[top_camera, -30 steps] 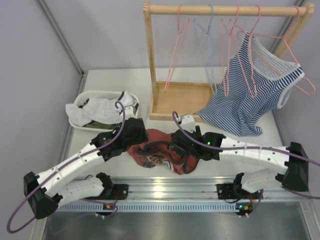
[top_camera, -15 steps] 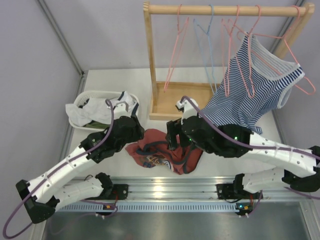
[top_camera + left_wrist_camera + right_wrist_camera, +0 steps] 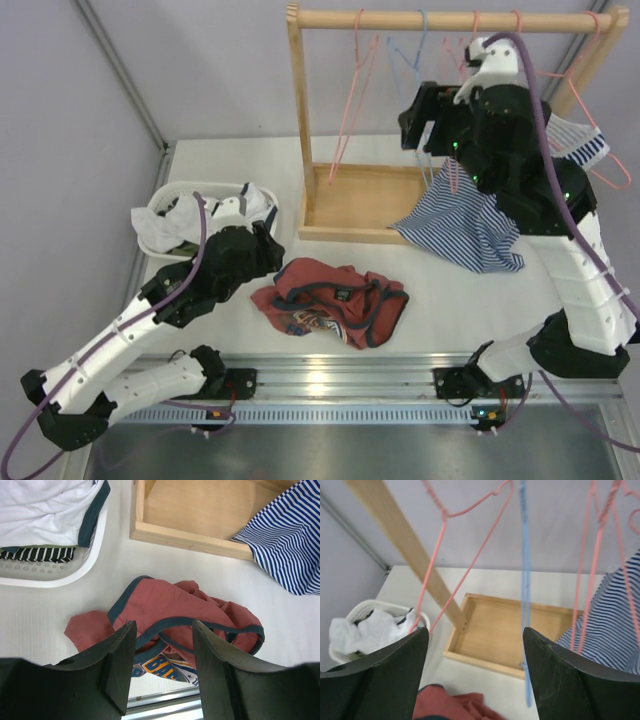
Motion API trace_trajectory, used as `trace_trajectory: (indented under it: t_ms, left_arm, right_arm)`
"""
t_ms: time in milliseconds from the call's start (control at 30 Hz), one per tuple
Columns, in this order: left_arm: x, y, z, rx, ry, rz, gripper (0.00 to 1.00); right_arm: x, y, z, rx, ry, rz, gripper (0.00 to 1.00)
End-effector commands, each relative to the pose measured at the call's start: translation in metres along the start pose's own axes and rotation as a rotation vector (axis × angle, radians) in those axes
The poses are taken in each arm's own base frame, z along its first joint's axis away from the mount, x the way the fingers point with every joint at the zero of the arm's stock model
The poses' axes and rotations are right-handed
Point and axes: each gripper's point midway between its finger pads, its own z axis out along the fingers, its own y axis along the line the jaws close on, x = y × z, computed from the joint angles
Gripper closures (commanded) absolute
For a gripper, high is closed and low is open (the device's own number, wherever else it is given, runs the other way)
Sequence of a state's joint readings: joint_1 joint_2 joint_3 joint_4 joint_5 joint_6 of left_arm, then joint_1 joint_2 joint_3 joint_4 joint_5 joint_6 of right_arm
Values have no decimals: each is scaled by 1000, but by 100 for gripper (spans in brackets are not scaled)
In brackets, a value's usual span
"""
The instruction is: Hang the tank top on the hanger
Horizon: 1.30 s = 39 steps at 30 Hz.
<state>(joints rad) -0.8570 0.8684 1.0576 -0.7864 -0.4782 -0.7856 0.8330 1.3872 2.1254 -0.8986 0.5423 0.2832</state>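
Note:
The right gripper grabs the free pink hanger by its near side (image 3: 426, 582) next, leaving the hanger's far side free to insert into the tank top.
The rust-red tank top (image 3: 330, 300) lies crumpled on the table in front of the arms, its navy trim and printed graphic showing (image 3: 180, 610). My left gripper (image 3: 268, 240) hovers open at its left edge, and its wrist view looks down on the cloth with nothing between the fingers (image 3: 163, 627). My right gripper (image 3: 413, 118) is raised high by the wooden rail, open and empty (image 3: 475, 635). A free pink hanger (image 3: 345, 120) hangs from the rail left of it, ahead and left in the right wrist view (image 3: 435, 555). A corner of the tank top (image 3: 455, 705) shows below.
A light blue hanger (image 3: 524, 580) and more pink ones hang on the wooden rack (image 3: 450, 18). One carries a blue-and-white striped tank top (image 3: 470, 220). The rack's wooden tray base (image 3: 365, 195) sits behind the tank top. A white basket (image 3: 165, 195) with clothes stands at the left.
My right arm has lifted off the tank top and swung up to the rail by the hangers, jaws a little wider. The left arm has drawn back slightly.

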Motion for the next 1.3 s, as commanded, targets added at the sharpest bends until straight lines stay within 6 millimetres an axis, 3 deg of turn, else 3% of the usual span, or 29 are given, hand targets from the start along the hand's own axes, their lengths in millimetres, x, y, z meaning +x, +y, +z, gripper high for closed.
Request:
trace_trajectory:
  t_ms: [0,67,267,400,633,933,1100,1267]
  left_arm:
    - [-17,-12,-9,49,-30,3,47]
    - [-19,-15,-11,63,-30,11,47]
    - [-30,-27,-17,112,-48,24,47]
    - [-27,-31,-14,127,-32,48,47]
    - [-32,-37,-17,150,-35,70,46]
    - [-37,-37,-21,144,-39,88,46]
    - [-37,-37,-19,135,-39,76,46]
    - [-36,-38,-16,131,-34,73,47]
  right_arm:
    - [-27,-46,10,64,-29,-34,24]
    - [-41,-89,14,169,-69,-7,24]
    - [-58,-143,14,216,-130,5,25]
    - [-52,-154,25,208,-96,-34,25]
    - [-37,-181,52,244,-45,-72,36]
    - [-18,-210,82,262,20,-106,43]
    - [-8,-208,92,219,41,-103,59]
    - [-4,-208,96,203,53,-120,63]
